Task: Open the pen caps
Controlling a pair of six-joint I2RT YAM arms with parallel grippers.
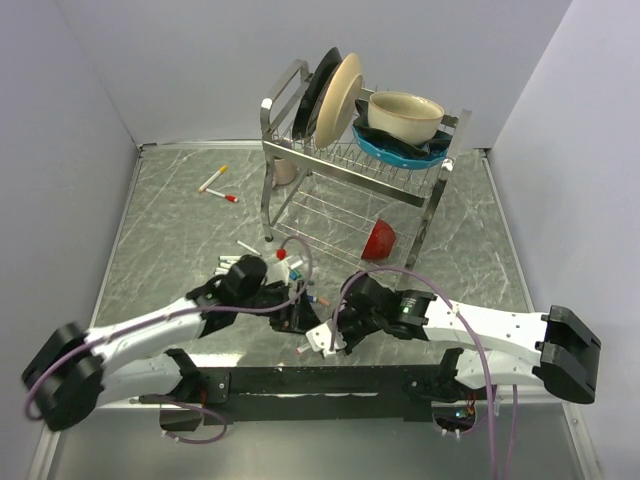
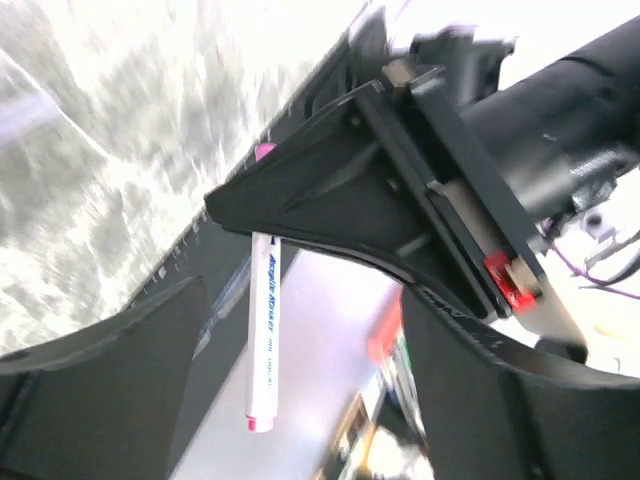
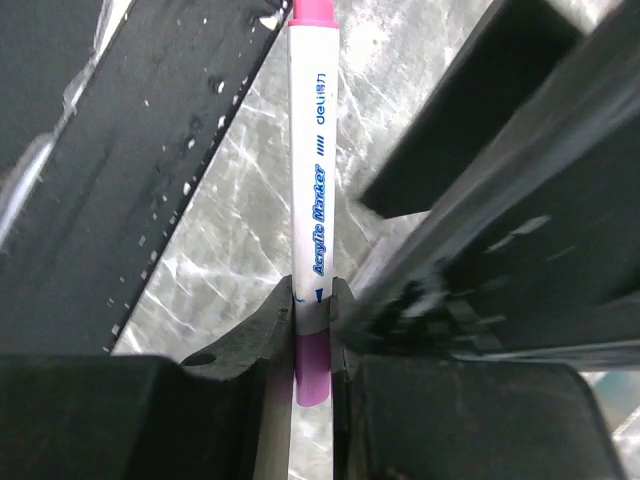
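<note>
My left gripper grabs the white marker pen by its free barrel end next, away from the pink cap, to allow uncapping.
A white marker pen is clamped between my right gripper's two fingers, which are shut on its pink cap. The cap is still on the pen. In the left wrist view the same pen hangs out of the right gripper's black fingers, and my left gripper stands open around it, its fingers wide apart and touching nothing. From above, the left gripper and the right gripper meet low over the near table.
More pens lie bunched just beyond the grippers. A yellow-capped pen and a red-capped one lie at the back left. A metal dish rack with plates and bowls stands behind, with a red bowl under it.
</note>
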